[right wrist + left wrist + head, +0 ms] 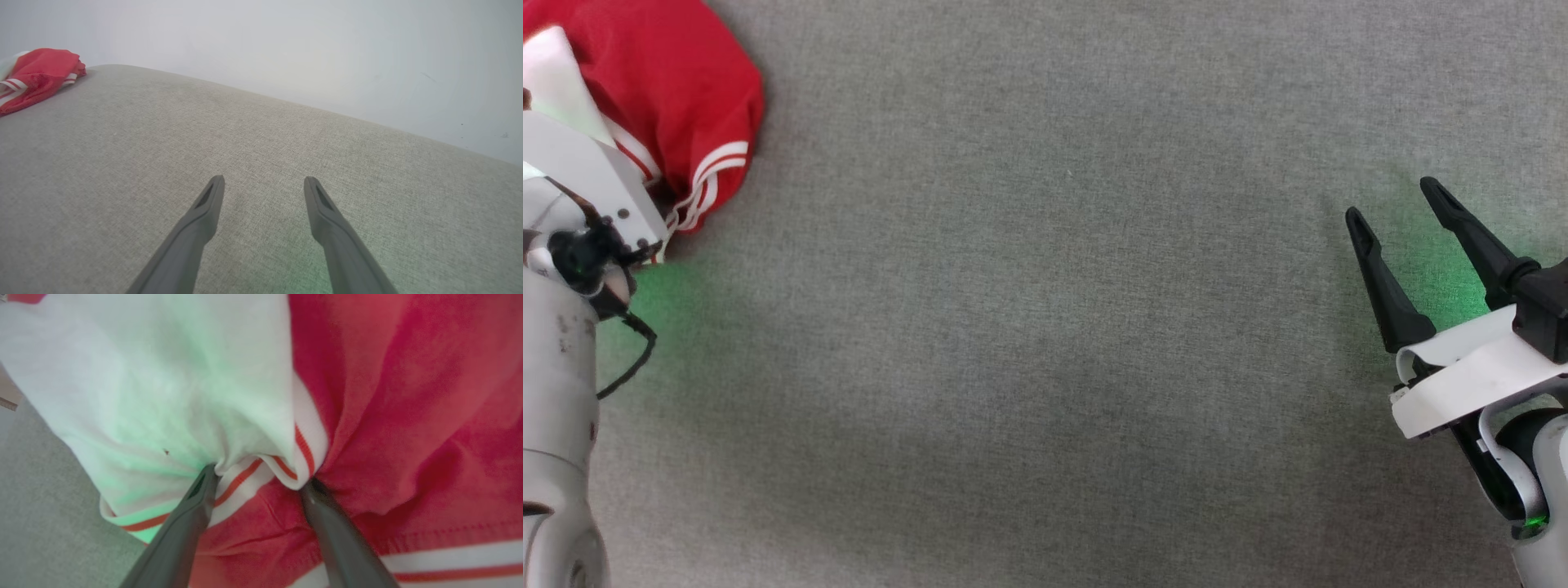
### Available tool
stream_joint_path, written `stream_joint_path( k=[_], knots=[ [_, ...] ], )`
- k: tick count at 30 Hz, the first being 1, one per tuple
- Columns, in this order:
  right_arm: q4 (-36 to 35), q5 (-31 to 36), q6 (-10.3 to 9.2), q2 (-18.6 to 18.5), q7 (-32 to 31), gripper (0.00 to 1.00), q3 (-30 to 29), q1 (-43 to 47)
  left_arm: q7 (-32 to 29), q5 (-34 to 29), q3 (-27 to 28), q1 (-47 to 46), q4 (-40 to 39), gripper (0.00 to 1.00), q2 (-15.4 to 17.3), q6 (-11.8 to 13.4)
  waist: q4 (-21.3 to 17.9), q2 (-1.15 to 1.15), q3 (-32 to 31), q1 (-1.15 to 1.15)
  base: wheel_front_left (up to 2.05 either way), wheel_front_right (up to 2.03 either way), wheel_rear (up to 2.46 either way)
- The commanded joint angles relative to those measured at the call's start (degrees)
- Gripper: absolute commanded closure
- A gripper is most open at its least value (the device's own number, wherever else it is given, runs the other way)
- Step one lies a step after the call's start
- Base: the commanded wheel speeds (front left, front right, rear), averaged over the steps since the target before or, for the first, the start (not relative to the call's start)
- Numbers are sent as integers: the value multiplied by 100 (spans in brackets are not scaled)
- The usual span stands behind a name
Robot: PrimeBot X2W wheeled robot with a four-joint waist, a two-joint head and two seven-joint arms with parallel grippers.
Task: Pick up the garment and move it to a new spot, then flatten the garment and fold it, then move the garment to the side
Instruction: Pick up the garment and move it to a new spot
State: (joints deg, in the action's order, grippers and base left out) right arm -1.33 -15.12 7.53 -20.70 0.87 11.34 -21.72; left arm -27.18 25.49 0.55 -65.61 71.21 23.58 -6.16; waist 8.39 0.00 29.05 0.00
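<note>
My left gripper is to pick up the garment next, and it should take it by that raised trim fold, since the garment's red body lies slack.
The garment lies bunched at the far left of the grey cloth surface: red body, a white sleeve, red-and-white striped trim. My left arm's white wrist housing covers its near edge. In the left wrist view my left gripper is open, its two fingertips pressed into the garment with a fold of striped sleeve trim between them. My right gripper hovers open at the right, far from the garment, with nothing between its fingers. The right wrist view shows the garment as a red heap far off.
The grey fabric surface spreads wide between the two arms. Its far edge meets a pale wall. A left edge of the surface shows beside the garment.
</note>
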Motion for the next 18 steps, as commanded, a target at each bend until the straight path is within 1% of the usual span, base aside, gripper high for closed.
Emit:
stream_joint_path(
  k=[1,2,3,8,13,18],
  knots=[
    [-9,36,-8,-8,-13,0,-1,-56,-234,36,-75,315,263,0,-318,-75,-3,0,-10,0,0,0,0],
    [-2,40,-8,-4,-19,0,-3,-69,-260,38,-102,307,277,62,-319,-89,-4,0,-21,0,0,0,0],
    [11,43,-8,2,-18,0,-9,-75,-262,67,-84,288,282,100,-293,-85,-1,0,-37,0,0,0,0],
    [95,29,-8,62,67,0,-50,-21,135,-3,-115,56,208,100,-41,3,34,0,-198,0,0,0,0],
    [245,-12,-8,175,215,0,-106,117,696,-73,-159,-243,28,100,182,-3,92,0,-523,0,0,0,0],
    [416,-34,-8,302,342,0,-188,266,1155,-230,-349,-409,-143,100,297,-43,176,0,-899,0,0,0,0]
  ],
)
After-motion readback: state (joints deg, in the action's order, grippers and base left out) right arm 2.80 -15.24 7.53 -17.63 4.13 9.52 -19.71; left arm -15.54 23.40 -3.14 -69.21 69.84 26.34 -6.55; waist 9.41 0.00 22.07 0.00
